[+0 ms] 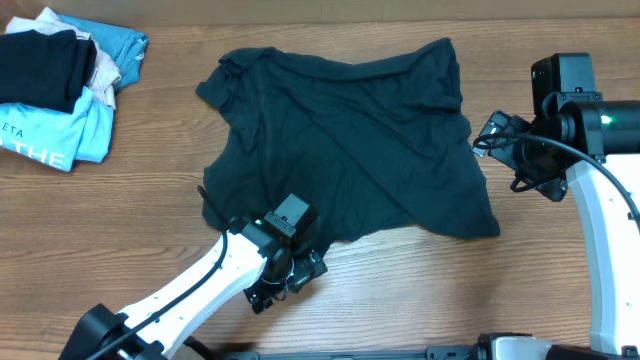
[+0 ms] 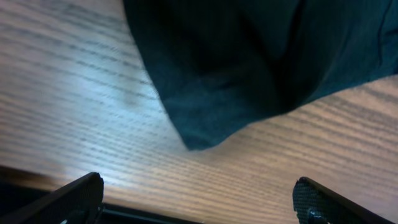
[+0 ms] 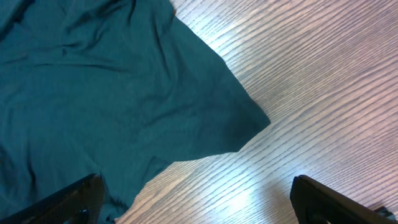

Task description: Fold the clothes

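My left gripper should next pull the near edge straight and fold it over, so it will grab the clothes (image 1: 340,140) by the corner at that edge.
The clothes (image 1: 340,140) are one dark navy-teal garment, spread out wrinkled across the middle of the wooden table. My left gripper (image 1: 300,268) hovers at its near edge, open, with nothing between the fingers. In the left wrist view a corner of the clothes (image 2: 249,62) lies ahead of the left gripper (image 2: 199,199), over bare wood. My right gripper (image 1: 488,138) is open beside the garment's right edge. In the right wrist view the clothes (image 3: 93,81) fill the left side, and the right gripper (image 3: 196,199) straddles their edge, its left finger (image 3: 68,202) over the cloth.
A pile of folded garments sits at the table's back left: a black one (image 1: 40,65) on top and a light-blue printed shirt (image 1: 55,135) beneath. The table's front edge (image 2: 155,214) runs close behind the left fingers.
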Controlling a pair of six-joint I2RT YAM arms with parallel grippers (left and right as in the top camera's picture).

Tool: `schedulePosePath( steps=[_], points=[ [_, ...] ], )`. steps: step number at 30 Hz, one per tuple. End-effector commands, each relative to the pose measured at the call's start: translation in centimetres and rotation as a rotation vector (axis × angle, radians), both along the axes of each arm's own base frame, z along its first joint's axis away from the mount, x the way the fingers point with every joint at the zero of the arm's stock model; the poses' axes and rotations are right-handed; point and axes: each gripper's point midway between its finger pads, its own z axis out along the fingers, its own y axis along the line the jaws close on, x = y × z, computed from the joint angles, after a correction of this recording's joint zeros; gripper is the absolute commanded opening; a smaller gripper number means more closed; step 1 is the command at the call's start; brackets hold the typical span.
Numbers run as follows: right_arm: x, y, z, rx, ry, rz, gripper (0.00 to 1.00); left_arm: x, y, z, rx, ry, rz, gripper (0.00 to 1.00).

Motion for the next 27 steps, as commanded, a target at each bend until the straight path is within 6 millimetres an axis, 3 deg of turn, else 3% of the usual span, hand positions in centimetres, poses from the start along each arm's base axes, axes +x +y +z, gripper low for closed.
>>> schedulePosePath(
  steps=[1,6,11,17,22,27],
  points=[
    [0.0,-0.1,-0.1,0.003,-0.004,-0.009,1.00,-0.1,-0.6,-1.3,-0.008,0.025,0.049,1.00],
    [0.0,-0.1,-0.1,0.003,-0.004,-0.009,1.00,0.7,-1.4,-2.5,-0.020,0.021,0.061,1.00],
    [0.1,-0.1,-0.1,0.002,-0.004,-0.009,1.00,1.5,-0.7,-2.7,0.017,-0.023,0.066,0.99],
    [0.0,-1.5,-0.6,-0.055,0.019,-0.039,1.00,2.2,-0.9,-2.8,0.015,-0.054,0.067,0.58],
    [-0.6,-3.7,-2.0,-0.035,0.047,-0.150,1.00,2.4,-0.7,-2.8,0.023,-0.066,0.068,0.57],
    [-1.7,-4.8,-7.3,0.065,0.117,-0.239,1.00,2.4,-0.7,-2.8,0.024,-0.067,0.067,0.34]
  ],
)
